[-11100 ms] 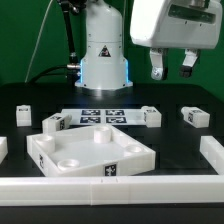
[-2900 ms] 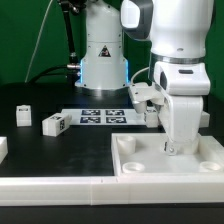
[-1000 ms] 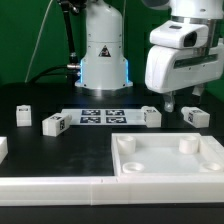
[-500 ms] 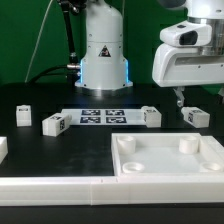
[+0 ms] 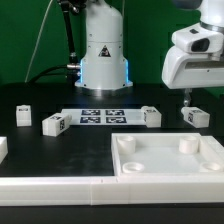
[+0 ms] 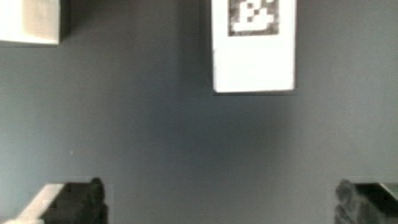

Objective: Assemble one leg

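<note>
The gripper should next hold the leg by its marker-tagged body (image 5: 196, 117), so that the leg can be fitted into the large white square piece (image 5: 126, 160).
Several legs lie on the black table: two at the exterior view's left (image 5: 22, 116) (image 5: 55, 124), one by the marker board's right end (image 5: 151, 116), and one at the far right (image 5: 195, 116). My gripper (image 5: 202, 97) hangs above that far-right leg, apart from it, and holds nothing. In the wrist view a leg (image 6: 258, 45) with its marker tag lies on the table ahead of my gripper (image 6: 219, 203). The dark fingertips (image 6: 71, 200) stand wide apart with bare table between them. The large white square piece (image 5: 126, 160) lies at the front right.
The marker board (image 5: 100, 117) lies at the table's middle in front of the robot base (image 5: 104, 60). A white rail (image 5: 60, 187) runs along the front edge. A small white piece (image 5: 3, 147) sits at the left edge. Another white piece (image 6: 32, 20) shows in the wrist view's corner.
The large square piece went from the front middle to the front right. Since then my gripper has let go, risen and moved to the exterior view's right, over the far-right leg.
</note>
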`<state>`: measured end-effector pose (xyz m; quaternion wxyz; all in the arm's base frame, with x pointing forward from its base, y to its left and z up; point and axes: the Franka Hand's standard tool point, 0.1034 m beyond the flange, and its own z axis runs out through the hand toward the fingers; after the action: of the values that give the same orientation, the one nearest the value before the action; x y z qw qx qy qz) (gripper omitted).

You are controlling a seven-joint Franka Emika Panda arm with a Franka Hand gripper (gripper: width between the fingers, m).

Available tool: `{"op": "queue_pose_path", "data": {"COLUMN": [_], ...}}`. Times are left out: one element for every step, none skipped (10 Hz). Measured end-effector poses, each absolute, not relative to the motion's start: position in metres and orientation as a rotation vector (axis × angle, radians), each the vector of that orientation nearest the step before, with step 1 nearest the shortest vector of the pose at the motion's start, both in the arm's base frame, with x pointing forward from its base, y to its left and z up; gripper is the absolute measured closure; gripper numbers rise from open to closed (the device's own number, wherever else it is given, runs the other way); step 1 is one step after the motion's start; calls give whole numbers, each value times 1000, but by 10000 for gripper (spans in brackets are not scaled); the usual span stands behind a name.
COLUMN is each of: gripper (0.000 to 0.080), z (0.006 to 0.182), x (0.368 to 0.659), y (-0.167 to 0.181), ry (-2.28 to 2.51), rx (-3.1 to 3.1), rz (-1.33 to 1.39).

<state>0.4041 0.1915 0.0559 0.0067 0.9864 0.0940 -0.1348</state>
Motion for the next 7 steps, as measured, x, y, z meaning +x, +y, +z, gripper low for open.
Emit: {"op": "queue_pose_path", "data": {"gripper": [151,151,151,151,151,151,151], "z": [54,52,50,51,50,48,49], "x": [401,392,394,390,390,390,383], "y": [192,190,190,188,189,188,186], "ry": [309,315,316,315,314,313,316], "rx": [3068,3021,2992,2929,2874,2841,2762], "rz": [-519,-718,-824,-972,-1096,-1168,-1307]}}
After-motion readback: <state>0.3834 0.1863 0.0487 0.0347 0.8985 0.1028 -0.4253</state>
